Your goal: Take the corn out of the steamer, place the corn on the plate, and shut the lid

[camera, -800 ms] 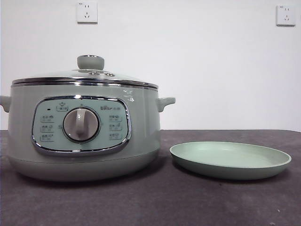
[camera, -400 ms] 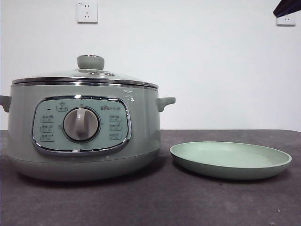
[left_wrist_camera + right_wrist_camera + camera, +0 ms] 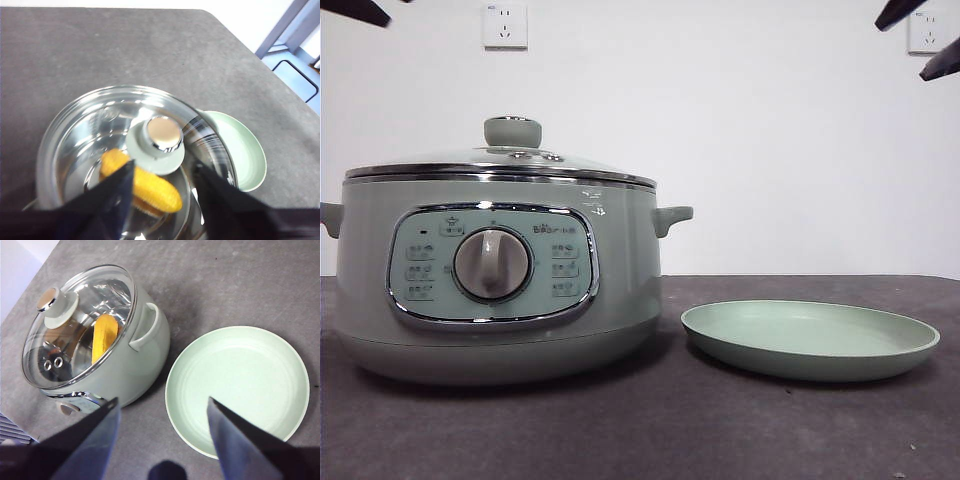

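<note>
The steamer's glass lid is too wide for the robot's fingers, so the left gripper will next pick it up by its raised knob (image 3: 513,132).
The steamer (image 3: 500,290) stands on the left of the table with the lid (image 3: 500,165) shut on it. The corn (image 3: 150,186) lies inside, seen through the glass, and it also shows in the right wrist view (image 3: 104,337). The plate (image 3: 810,340) lies empty to the right of the steamer. My left gripper (image 3: 162,200) is open and hangs high above the lid's knob (image 3: 162,134). My right gripper (image 3: 162,440) is open and hangs high above the plate's right side (image 3: 237,390). Both grippers are empty.
In the front view only black arm tips show, one at the top left corner (image 3: 355,10) and two at the top right (image 3: 940,62). Two wall sockets (image 3: 505,25) sit on the white wall behind. The table's corner and a metal frame (image 3: 295,30) lie beyond the plate.
Black arm tips have come into the front view's top corners: first at the top right, now also at the top left. Steamer, lid and plate have not moved.
</note>
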Robot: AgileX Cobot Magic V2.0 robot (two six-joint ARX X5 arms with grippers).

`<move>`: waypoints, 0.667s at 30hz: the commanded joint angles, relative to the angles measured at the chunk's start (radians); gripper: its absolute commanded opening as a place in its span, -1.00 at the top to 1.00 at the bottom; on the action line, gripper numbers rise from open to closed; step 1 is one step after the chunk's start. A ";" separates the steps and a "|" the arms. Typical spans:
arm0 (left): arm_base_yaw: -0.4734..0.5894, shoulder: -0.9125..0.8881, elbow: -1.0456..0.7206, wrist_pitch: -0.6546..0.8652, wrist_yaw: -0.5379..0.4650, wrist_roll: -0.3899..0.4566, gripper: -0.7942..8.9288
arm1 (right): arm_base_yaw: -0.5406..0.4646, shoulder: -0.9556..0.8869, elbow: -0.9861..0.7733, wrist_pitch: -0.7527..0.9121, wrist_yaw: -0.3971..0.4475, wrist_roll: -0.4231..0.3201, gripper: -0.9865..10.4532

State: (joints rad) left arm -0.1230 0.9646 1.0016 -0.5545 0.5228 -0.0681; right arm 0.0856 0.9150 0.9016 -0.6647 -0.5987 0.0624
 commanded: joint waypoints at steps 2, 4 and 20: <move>-0.055 0.031 0.002 0.081 0.001 -0.018 -0.13 | 0.003 0.002 0.003 0.004 0.003 -0.011 0.26; -0.089 0.047 0.002 0.120 -0.012 -0.019 -0.13 | 0.003 0.002 0.003 0.005 0.003 -0.011 0.26; -0.296 0.331 0.134 0.085 -0.340 0.044 -0.12 | 0.003 0.002 0.003 0.005 0.003 -0.010 0.26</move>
State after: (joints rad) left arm -0.4141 1.2812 1.1378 -0.4664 0.1955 -0.0513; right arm 0.0856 0.9150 0.9016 -0.6647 -0.5987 0.0624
